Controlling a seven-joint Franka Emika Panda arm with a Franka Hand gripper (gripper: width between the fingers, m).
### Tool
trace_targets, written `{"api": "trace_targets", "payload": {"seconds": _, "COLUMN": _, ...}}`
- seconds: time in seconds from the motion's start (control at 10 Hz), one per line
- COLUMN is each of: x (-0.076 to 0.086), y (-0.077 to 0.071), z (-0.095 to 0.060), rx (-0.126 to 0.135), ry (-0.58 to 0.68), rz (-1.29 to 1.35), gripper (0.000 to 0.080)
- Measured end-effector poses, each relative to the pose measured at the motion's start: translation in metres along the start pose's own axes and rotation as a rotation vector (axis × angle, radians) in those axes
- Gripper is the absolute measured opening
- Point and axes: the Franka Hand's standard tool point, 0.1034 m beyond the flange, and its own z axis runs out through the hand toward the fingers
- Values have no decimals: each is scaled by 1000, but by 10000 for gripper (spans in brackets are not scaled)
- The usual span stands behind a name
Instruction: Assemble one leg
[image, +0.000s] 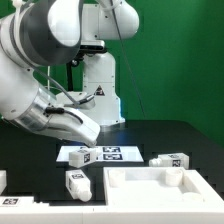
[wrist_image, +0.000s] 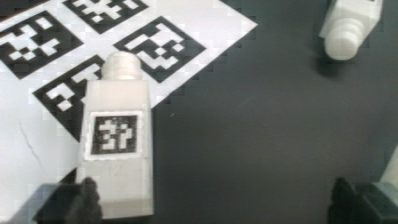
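Observation:
The gripper grabs the white leg by its blocky tagged end (image: 77, 159) (wrist_image: 116, 165) next, so its stub end stays free to enter the panel.
A white leg (wrist_image: 116, 140) with a square tag lies on the black table, its stub end resting on the marker board (wrist_image: 107, 40). In the exterior view this leg (image: 82, 155) sits at the board's left end. My gripper (wrist_image: 217, 205) hangs above it, open and empty. One dark finger (wrist_image: 71, 200) shows right beside the leg's blocky end, the other (wrist_image: 365, 200) far off to the side. In the exterior view the gripper (image: 88, 133) hovers just over the leg. A second leg (wrist_image: 343, 30) lies apart on the table.
The marker board (image: 100, 153) lies mid-table. Other legs lie at the exterior view's right (image: 170, 160), front (image: 77, 183) and far left (image: 5, 180). A large white rimmed panel (image: 160, 188) sits at the front right. The robot base (image: 100, 90) stands behind.

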Motion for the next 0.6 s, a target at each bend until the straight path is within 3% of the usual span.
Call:
{"api": "trace_targets", "payload": {"seconds": 0.3, "x": -1, "y": 4, "z": 3, "rx": -3, "ry": -14, "rz": 8, "gripper": 649}}
{"api": "trace_targets", "payload": {"seconds": 0.5, "x": 2, "y": 31, "z": 27, "rx": -15, "ry": -130, "rz": 81, "gripper": 649}}
{"api": "trace_targets", "payload": {"seconds": 0.6, "x": 4, "y": 34, "z": 28, "rx": -11, "ry": -103, "rz": 77, "gripper": 649}}
